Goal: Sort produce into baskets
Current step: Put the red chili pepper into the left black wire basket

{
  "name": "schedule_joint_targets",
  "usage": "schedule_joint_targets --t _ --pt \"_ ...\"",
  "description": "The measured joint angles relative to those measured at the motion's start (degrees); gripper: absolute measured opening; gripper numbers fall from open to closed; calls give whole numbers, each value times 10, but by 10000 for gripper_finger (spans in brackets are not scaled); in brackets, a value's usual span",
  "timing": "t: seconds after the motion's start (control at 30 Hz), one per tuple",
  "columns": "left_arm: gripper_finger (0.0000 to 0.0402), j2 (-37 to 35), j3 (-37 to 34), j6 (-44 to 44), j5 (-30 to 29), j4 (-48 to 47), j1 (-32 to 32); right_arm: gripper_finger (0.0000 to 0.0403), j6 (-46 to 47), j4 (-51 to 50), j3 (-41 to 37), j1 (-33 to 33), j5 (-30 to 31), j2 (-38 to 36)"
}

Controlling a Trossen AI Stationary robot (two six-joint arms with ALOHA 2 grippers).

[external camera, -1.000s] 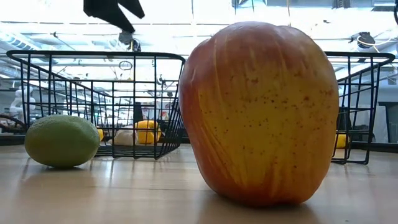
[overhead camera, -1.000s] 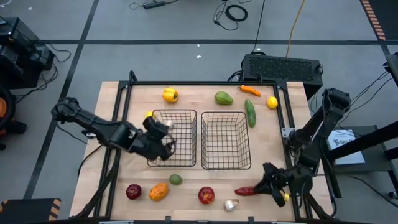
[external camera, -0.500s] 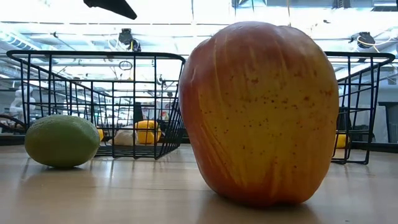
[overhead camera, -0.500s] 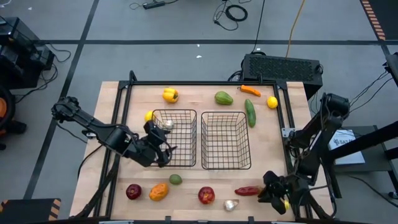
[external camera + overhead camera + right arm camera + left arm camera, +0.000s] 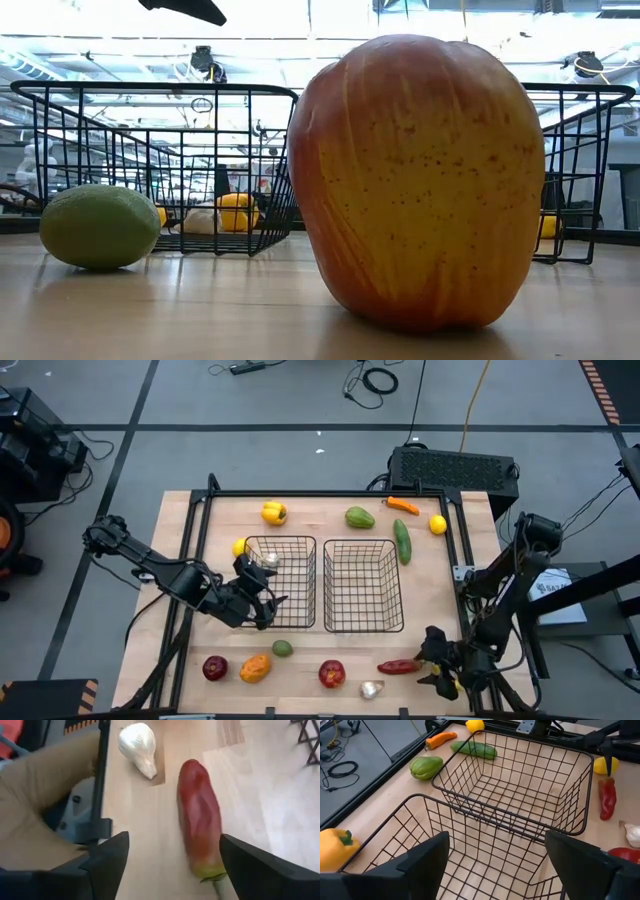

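Observation:
I should grab the pepper by its stem end [image 5: 208, 870] with my right gripper next, to sort the red pepper into a basket.
Two black wire baskets stand mid-table, the left basket [image 5: 280, 582] holding a garlic bulb [image 5: 268, 560] and the right basket [image 5: 363, 586] with nothing in it. My left gripper [image 5: 262, 603] hangs open over the left basket's near left corner [image 5: 495, 865]. My right gripper [image 5: 428, 662] is open at the near right, its fingers on either side of the stem end of a red pepper [image 5: 200, 837] that lies flat on the table. A garlic bulb [image 5: 140, 740] lies just past the pepper. An apple [image 5: 415, 185] and a lime [image 5: 100, 225] sit near the front edge. My right gripper slants down at the red pepper's stem end [image 5: 210, 870], coming from the table's right side along the pepper. One finger [image 5: 250, 865] shows right beside that end, and I cannot tell whether it touches. The pepper rests on the table.
Along the far side lie a yellow pepper [image 5: 273, 512], a chayote [image 5: 359, 517], an orange pepper [image 5: 403, 505], a lemon [image 5: 437, 525] and a cucumber [image 5: 402, 541]. Near the front are a red apple [image 5: 214, 667] and an orange pepper [image 5: 256, 667]. A black frame rims the table.
My right gripper has opened and come down toward the red pepper, which lies flat on the table. My left gripper has risen a little and shifted toward the near edge over the left basket.

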Motion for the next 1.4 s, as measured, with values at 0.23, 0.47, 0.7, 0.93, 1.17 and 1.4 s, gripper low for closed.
schedule_joint_targets --t 0.23,0.47,0.7,0.93,1.17,1.4 --pt "331 0 0 10 0 0 0 315 -38 -14 0 -22 -14 44" --pt "331 0 0 12 0 -1 0 308 -39 -29 0 -40 -78 82" --pt "331 0 0 15 -2 -1 2 237 -37 -27 0 -40 -72 89" --pt "331 0 0 15 -2 -1 2 161 -14 -12 0 -40 -87 89" --pt "331 0 0 15 -6 0 3 136 -3 18 18 -40 -135 90" --pt "331 0 0 48 -15 41 22 144 -5 11 73 -40 -139 66"
